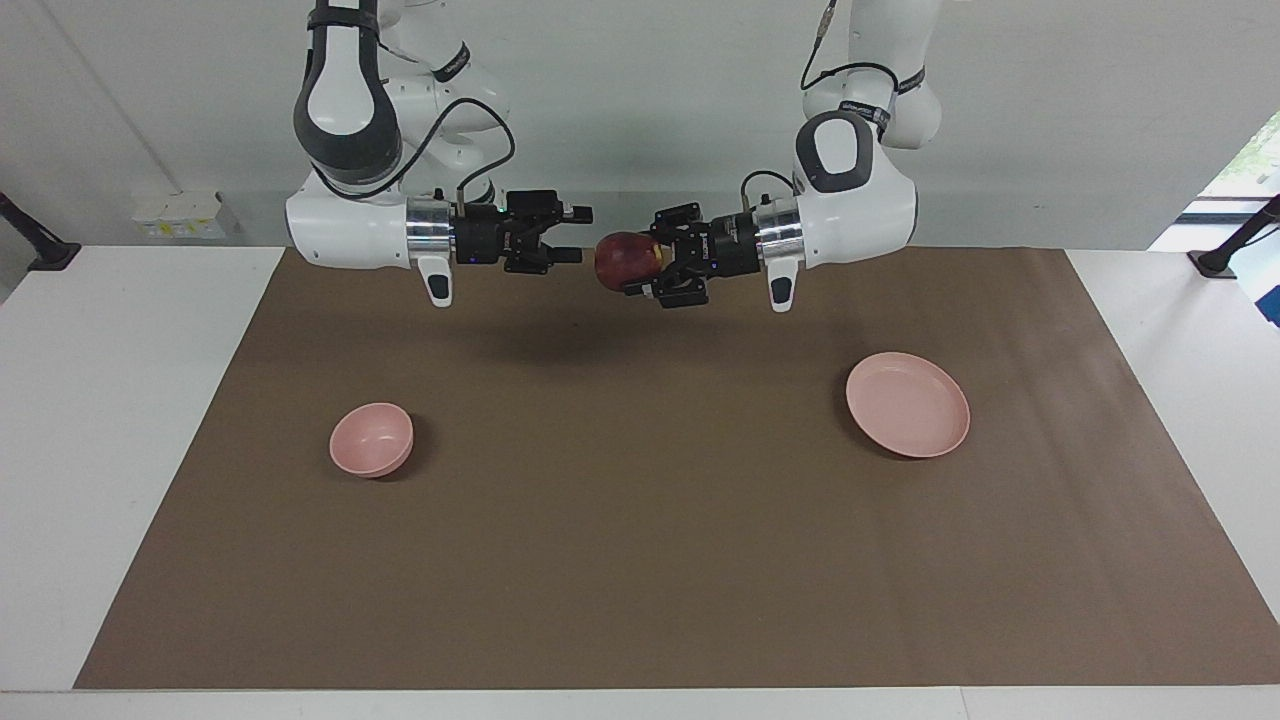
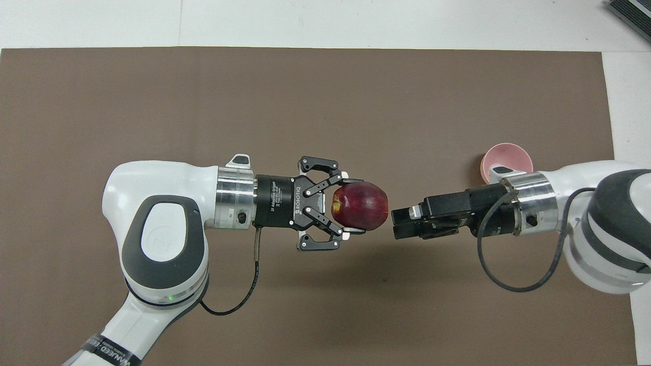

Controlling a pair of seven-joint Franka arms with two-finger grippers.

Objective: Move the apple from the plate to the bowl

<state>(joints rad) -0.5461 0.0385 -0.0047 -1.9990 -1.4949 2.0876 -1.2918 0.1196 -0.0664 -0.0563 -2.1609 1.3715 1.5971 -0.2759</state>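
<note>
The apple (image 2: 362, 206) is still beyond the reach of my right gripper's fingers in the overhead view, so my left gripper should keep holding the apple for now and move it about 7 cm toward my right gripper before letting go.
A dark red apple (image 1: 620, 262) (image 2: 362, 206) hangs in the air over the middle of the brown mat, with my left gripper (image 1: 634, 266) (image 2: 354, 207) shut on it. My right gripper (image 1: 579, 235) (image 2: 397, 224) is open and points at the apple from the other end, a small gap away from it. The flat pink plate (image 1: 908, 405) lies bare toward the left arm's end; in the overhead view the left arm hides it. Toward the right arm's end sits the small pink bowl (image 1: 371, 438) (image 2: 510, 154), holding nothing and partly covered by the right wrist in the overhead view.
A brown mat (image 1: 640, 560) covers most of the white table (image 1: 120, 420). A dark ribbed object (image 2: 630, 14) lies off the mat at a table corner far from the robots, at the right arm's end.
</note>
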